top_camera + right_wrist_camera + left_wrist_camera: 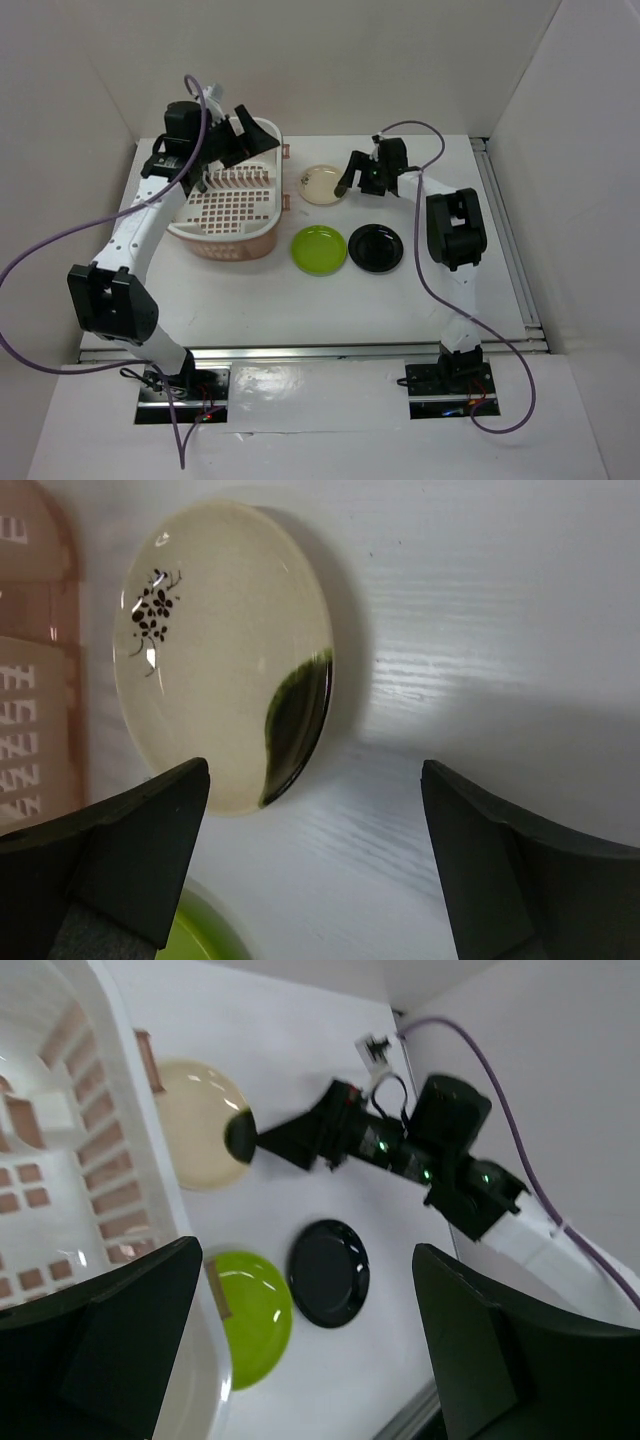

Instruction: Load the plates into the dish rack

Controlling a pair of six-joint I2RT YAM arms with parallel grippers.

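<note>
Next, my right gripper grabs the cream plate by its dark green rim (341, 189) (303, 725), and the flowered side stays free for my left gripper.
The pink-and-white dish rack (225, 243) stands at the left. A cream plate (322, 184) with a dark spot lies just right of it. A lime green plate (319, 248) and a glossy black plate (375, 247) lie side by side nearer the front. The dark teal plate is out of view. My left gripper (243, 140) is open and empty, hovering above the rack's far right corner. My right gripper (346, 176) is open and empty, low at the cream plate's right edge. In the right wrist view the cream plate (210, 650) lies just ahead of the open gripper (315, 860).
The left wrist view shows the rack wall (95, 1160), cream plate (195, 1125), green plate (250, 1315), black plate (328, 1272) and the right arm (400, 1150). White walls enclose the table on three sides. A metal rail (505, 235) runs along the right edge.
</note>
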